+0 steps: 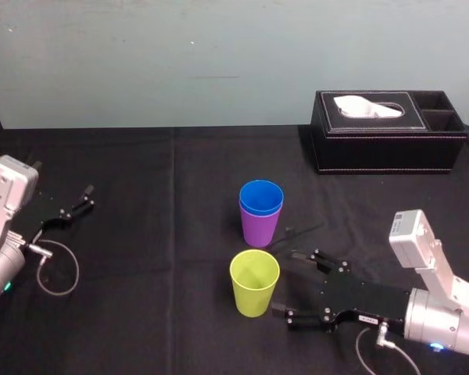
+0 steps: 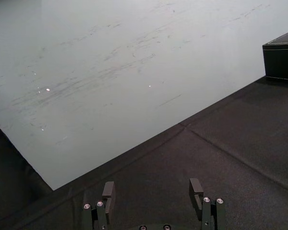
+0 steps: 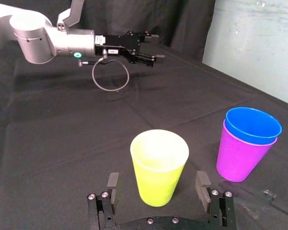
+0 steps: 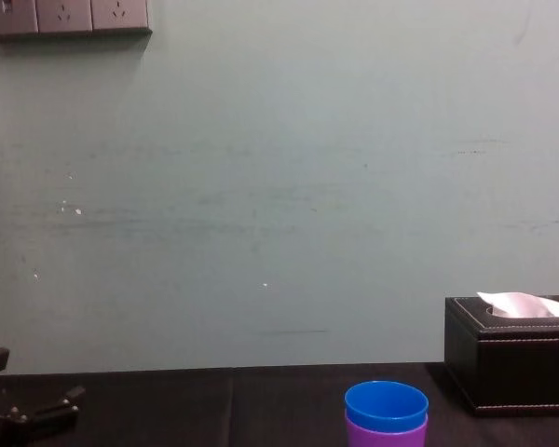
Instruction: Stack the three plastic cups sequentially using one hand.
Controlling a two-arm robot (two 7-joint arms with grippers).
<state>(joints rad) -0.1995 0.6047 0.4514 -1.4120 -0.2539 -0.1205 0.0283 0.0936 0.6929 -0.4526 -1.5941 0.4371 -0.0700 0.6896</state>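
Note:
The yellow-green cup should be stacked into the blue cup (image 3: 253,124), so my right gripper next needs to pick it up by its side (image 3: 158,184).
The blue cup (image 1: 261,195) sits nested inside the purple cup (image 1: 259,228) at the middle of the black table. Just in front of them the yellow-green cup (image 1: 254,283) stands upright on its own. My right gripper (image 1: 285,285) lies low on the cup's right side and is open. In the right wrist view the yellow-green cup (image 3: 159,167) stands just ahead of the right gripper (image 3: 157,179), with a gap to each finger, and the blue cup (image 3: 253,125) and purple cup (image 3: 237,160) are beyond. My left gripper (image 1: 86,198) rests open at the far left.
A black tissue box (image 1: 387,133) stands at the back right, near the wall. A loop of cable (image 1: 59,269) hangs from the left arm onto the cloth. Bare black cloth lies between the cups and the left arm.

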